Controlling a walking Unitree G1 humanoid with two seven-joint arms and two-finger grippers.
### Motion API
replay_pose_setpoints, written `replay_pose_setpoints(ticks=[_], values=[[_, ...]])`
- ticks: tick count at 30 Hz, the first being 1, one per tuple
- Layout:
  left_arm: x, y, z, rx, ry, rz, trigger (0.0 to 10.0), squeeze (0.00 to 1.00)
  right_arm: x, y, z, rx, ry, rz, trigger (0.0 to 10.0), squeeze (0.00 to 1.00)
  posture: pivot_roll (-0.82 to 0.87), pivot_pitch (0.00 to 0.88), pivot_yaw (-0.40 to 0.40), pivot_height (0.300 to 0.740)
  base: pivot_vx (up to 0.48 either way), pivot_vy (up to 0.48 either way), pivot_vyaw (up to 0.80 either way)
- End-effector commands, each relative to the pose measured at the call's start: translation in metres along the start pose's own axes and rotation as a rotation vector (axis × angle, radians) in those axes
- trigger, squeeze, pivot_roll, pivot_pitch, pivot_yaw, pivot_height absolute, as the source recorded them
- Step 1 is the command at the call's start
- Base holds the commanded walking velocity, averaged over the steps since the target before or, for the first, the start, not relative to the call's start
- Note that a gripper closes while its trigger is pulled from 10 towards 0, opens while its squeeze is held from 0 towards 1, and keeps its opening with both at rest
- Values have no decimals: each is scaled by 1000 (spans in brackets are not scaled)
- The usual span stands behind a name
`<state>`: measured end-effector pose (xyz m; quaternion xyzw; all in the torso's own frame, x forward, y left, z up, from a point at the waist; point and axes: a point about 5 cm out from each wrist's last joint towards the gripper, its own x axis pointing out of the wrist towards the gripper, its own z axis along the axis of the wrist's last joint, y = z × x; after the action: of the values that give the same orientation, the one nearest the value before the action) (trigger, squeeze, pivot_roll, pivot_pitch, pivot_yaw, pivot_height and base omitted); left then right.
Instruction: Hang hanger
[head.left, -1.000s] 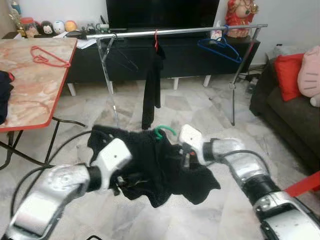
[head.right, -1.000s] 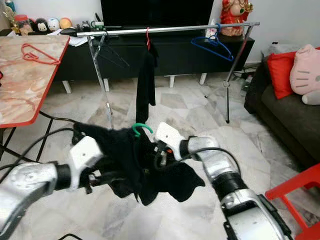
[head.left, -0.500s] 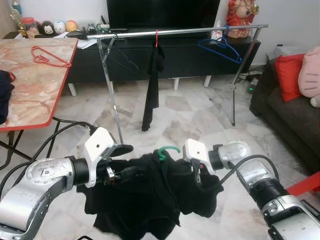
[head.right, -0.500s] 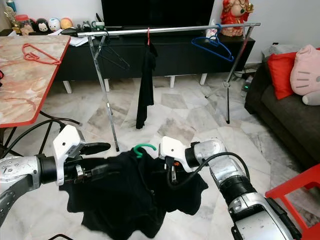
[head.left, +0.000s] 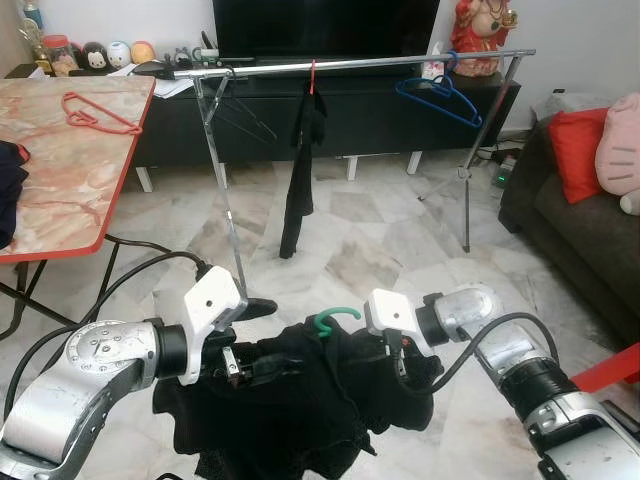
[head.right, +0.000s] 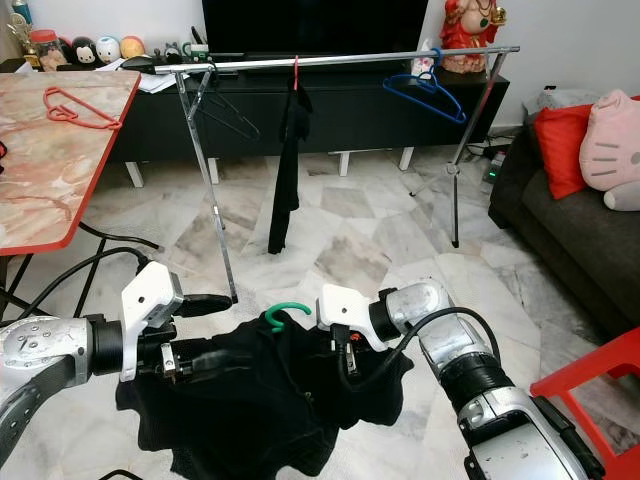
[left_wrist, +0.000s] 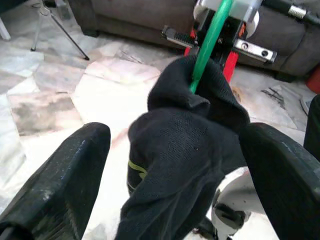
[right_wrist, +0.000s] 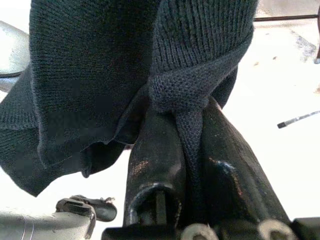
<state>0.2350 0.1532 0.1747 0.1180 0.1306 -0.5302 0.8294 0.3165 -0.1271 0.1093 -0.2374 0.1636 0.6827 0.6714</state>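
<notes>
I need to grab the garment's bunched fold below the hanger neck with my left gripper next, because that knit stands up while the rest hangs slack (head.left: 265, 430) (left_wrist: 155, 215).
A black knit garment (head.left: 290, 410) on a green hanger (head.left: 335, 318) hangs low between my two arms, above the marble floor. My right gripper (head.left: 397, 355) is shut on a fold of the garment (right_wrist: 190, 125), just right of the green hook. My left gripper (head.left: 258, 366) is at the garment's left side. Its fingers (left_wrist: 60, 185) stand wide apart, with bunched cloth (left_wrist: 185, 150) and the green hanger neck (left_wrist: 210, 40) between them, untouched. The silver clothes rail (head.left: 350, 64) stands ahead of me, across the room.
On the rail hang a black garment on a red hanger (head.left: 300, 150), a blue hanger (head.left: 440, 95) and a black hanger (head.left: 245, 115). A red-edged table (head.left: 60, 190) with a red hanger (head.left: 95, 112) is at left. A dark sofa (head.left: 570, 220) is at right.
The garment is still a low, sagging bundle. My left gripper came out from under the cloth and now sits open at its left side.
</notes>
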Motion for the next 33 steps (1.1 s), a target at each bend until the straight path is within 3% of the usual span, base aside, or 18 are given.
replay_pose_setpoints(ticks=[1, 9, 13, 14, 15, 16, 20, 21, 22, 23, 25, 26, 33], values=[[3, 1, -3, 25, 36, -1, 10000, 1000, -6, -4, 9, -50, -19, -13, 0, 0, 41, 0, -67, 740, 0, 0, 0], [10, 1, -14, 37, 93, -28, 10000, 1000, -7, -5, 13, -65, -29, -14, 0, 0, 41, 0, -67, 740, 0, 0, 0], [23, -1, -19, 89, 140, -42, 10000, 1000, -5, -5, 16, -73, -35, -9, 0, 0, 42, 0, -68, 740, 0, 0, 0], [28, -1, -20, 106, 152, -36, 10000, 290, -5, -5, 17, -77, -38, -8, 0, 0, 39, 0, -68, 740, 0, 0, 0], [32, 0, -21, 106, 157, -34, 10000, 290, -5, -5, 18, -79, -40, -7, 0, 0, 39, 0, -68, 740, 0, 0, 0], [35, -1, -21, 108, 155, -38, 10000, 0, -4, -5, 19, -83, -43, -2, 0, 0, 34, 0, -67, 740, 0, 0, 0], [43, -3, -19, 104, 133, -47, 10000, 0, -3, -4, 21, -89, -48, 7, 0, 0, 35, 0, -66, 740, 0, 0, 0], [44, -3, -19, 104, 132, -50, 7333, 0, -2, -3, 21, -90, -49, 12, 0, 0, 35, 0, -66, 740, 0, 0, 0], [44, -3, -19, 107, 132, -53, 7333, 0, -2, -3, 22, -91, -50, 15, 0, 0, 36, 0, -66, 740, 0, 0, 0], [45, -3, -19, 105, 131, -54, 1373, 0, -1, -2, 22, -92, -51, 17, 0, 0, 36, 0, -66, 740, 0, 0, 0], [45, -2, -19, 104, 130, -53, 1373, 0, -1, -2, 22, -93, -51, 18, 0, 0, 36, 0, -66, 740, 0, 0, 0], [45, -2, -19, 110, 129, -56, 0, 0, 0, -2, 23, -93, -53, 20, 0, 0, 38, 0, -65, 740, 0, 0, 0], [46, -3, -19, 109, 129, -57, 0, 0, 1, -1, 23, -93, -57, 21, 0, 0, 38, 0, -65, 740, 0, 0, 0]])
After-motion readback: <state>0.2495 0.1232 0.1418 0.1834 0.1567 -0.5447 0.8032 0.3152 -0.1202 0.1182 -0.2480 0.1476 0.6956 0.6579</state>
